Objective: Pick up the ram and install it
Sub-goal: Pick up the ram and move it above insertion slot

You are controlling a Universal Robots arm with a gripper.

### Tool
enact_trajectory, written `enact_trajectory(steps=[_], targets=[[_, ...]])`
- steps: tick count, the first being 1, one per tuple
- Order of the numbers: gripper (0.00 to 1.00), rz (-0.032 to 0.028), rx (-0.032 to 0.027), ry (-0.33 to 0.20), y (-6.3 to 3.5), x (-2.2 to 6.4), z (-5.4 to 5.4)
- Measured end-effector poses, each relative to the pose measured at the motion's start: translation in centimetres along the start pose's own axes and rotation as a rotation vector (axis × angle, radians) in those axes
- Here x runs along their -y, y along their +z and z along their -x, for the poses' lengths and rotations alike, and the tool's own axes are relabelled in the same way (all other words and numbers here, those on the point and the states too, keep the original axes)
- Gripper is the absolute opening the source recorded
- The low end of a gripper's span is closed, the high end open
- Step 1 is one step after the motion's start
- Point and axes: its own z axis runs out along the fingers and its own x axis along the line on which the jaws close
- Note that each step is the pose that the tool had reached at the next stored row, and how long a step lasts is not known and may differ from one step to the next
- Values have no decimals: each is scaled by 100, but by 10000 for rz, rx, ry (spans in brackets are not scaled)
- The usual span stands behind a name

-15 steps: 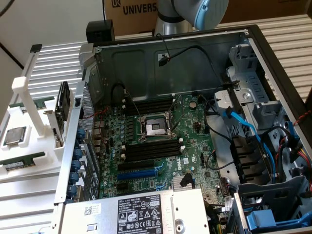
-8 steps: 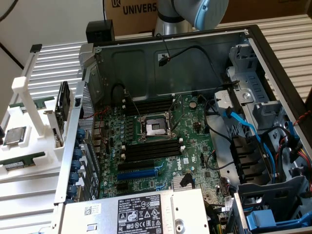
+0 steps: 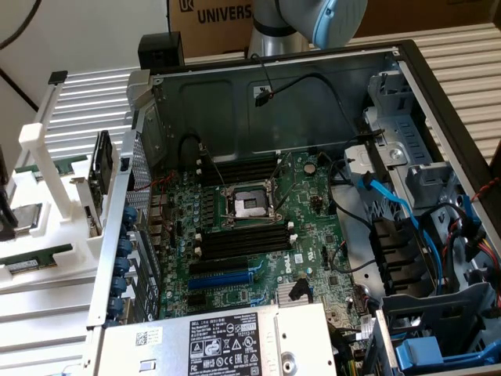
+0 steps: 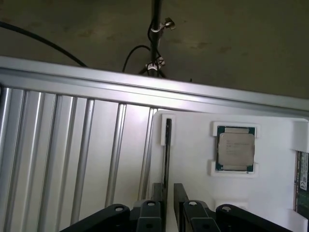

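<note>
I will next use my gripper to pick up the ram by the middle of its bare top edge [image 4: 165, 192], because the slot of the white holder wraps around the ram's end. Then I can install the ram.
In the wrist view my gripper [image 4: 169, 188] is open, with its two black fingers [image 4: 179, 193] standing on either side of a thin dark stick set on edge in a slot of the white holder [image 4: 193, 164]. Seen edge-on, this stick looks like the ram [image 4: 167, 145]. I cannot tell whether the fingers touch it. In the exterior view the motherboard [image 3: 250, 235] lies in the open computer case, with long black slots [image 3: 243, 241] beside the processor socket [image 3: 249, 205]. Part of the arm [image 3: 313, 19] shows at the top, behind the case.
A silver-topped processor chip [image 4: 235, 149] sits in a pocket of the white holder, and a green board [image 4: 303, 179] lies at its edge. In the exterior view the white holder [image 3: 47, 235] stands on the ribbed aluminium table [image 3: 86, 102], at the case's left. Cables [image 3: 391, 204] cross the case's right side.
</note>
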Motion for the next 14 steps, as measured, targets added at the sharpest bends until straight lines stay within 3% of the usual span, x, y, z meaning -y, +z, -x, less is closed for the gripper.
enact_trajectory(steps=[4,9,14], targets=[[24,-2,-1,3,72,12,1],[24,-5,-1,2,198,98,5],[24,-36,-4,77,258,104,7]])
